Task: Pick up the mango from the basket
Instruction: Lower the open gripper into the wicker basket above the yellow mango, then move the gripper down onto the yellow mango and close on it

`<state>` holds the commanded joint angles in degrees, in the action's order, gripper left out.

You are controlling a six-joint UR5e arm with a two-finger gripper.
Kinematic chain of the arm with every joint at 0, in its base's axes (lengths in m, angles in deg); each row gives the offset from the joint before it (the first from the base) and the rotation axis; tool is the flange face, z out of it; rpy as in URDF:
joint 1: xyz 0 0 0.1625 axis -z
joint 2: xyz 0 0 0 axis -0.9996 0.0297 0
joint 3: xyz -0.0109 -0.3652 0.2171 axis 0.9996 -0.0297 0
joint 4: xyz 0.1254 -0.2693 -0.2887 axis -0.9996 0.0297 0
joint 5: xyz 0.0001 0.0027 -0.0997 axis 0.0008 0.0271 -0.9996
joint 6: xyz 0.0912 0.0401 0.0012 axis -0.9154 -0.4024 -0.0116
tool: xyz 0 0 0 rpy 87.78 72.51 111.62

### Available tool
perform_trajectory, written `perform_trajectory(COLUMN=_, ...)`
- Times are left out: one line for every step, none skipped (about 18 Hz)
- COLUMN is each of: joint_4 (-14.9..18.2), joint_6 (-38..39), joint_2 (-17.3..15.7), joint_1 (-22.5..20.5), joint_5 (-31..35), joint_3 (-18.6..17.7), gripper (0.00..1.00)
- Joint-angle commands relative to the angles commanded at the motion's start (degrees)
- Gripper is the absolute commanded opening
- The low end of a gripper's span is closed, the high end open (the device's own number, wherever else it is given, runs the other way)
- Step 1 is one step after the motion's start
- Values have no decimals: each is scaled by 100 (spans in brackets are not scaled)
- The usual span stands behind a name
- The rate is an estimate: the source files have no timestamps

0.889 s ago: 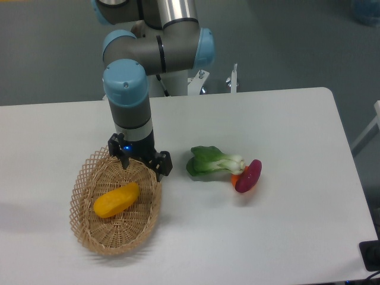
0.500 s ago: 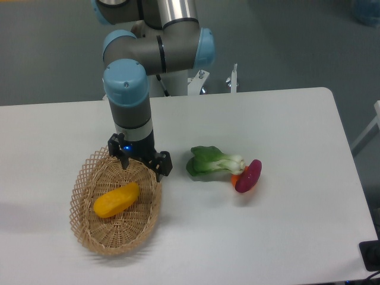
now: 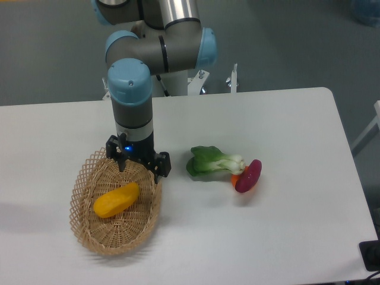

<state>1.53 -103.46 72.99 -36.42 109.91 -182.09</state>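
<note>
The mango's pickup from the wicker basket next needs my gripper on its upper part (image 3: 129, 192).
The mango (image 3: 116, 200), yellow-orange and oblong, lies inside the tan wicker basket (image 3: 89, 234) at the table's left front. My gripper (image 3: 138, 168) hangs over the basket's far right rim, above and to the right of the mango, not touching it. Its two black fingers stand apart and hold nothing.
A green bok choy (image 3: 214, 161) lies to the right of the basket. A magenta vegetable (image 3: 248, 176) with a small orange piece (image 3: 236, 178) beside it touches its right end. The arm's base stands at the table's back edge.
The gripper and wrist have shifted slightly sideways. The mango and basket have not moved.
</note>
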Motion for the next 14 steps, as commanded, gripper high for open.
perform_trajectory(joint_4=-106, joint_6=9, joint_2=17, joint_1=9, joint_5=0, joint_3=-35, gripper=100)
perform_trajectory(joint_4=-150, joint_6=17, joint_2=70, joint_1=9, joint_5=0, joint_3=-70, gripper=100)
perform_trajectory(joint_4=-151, joint_6=18, joint_2=123, joint_1=26, joint_5=0, joint_3=-88, gripper=100)
perform_trajectory(joint_4=-151, joint_6=35, joint_2=167, joint_1=44, joint_5=0, joint_3=-97, gripper=100)
perform_trajectory(joint_4=-168, joint_6=79, joint_2=254, joint_1=96, joint_5=9, joint_3=-97, gripper=100)
perform_trajectory(joint_4=-220, joint_6=114, joint_2=307, joint_1=123, joint_5=9, joint_3=-97, gripper=100)
perform_trajectory(joint_4=-299, joint_6=123, joint_2=386, joint_1=140, joint_5=17, joint_3=-97, gripper=100)
perform_trajectory(joint_4=-352, joint_6=123, joint_2=448, joint_1=202, joint_5=35, joint_3=-97, gripper=100)
perform_trajectory(joint_4=-405, joint_6=114, joint_2=501, joint_1=263, joint_5=44, joint_3=-97, gripper=100)
perform_trajectory(joint_4=-423, joint_6=106, joint_2=571, joint_1=325, joint_5=53, joint_3=-97, gripper=100)
perform_trajectory(joint_4=-432, joint_6=105, joint_2=597, joint_1=360, joint_5=53, joint_3=-97, gripper=100)
perform_trajectory(joint_4=-441, joint_6=105, joint_2=624, joint_1=386, joint_5=53, joint_3=-97, gripper=100)
perform_trajectory(joint_4=-441, joint_6=71, joint_2=659, joint_1=422, joint_5=53, joint_3=-80, gripper=100)
perform_trajectory(joint_4=-441, joint_6=53, joint_2=685, joint_1=448, joint_5=53, joint_3=-62, gripper=100)
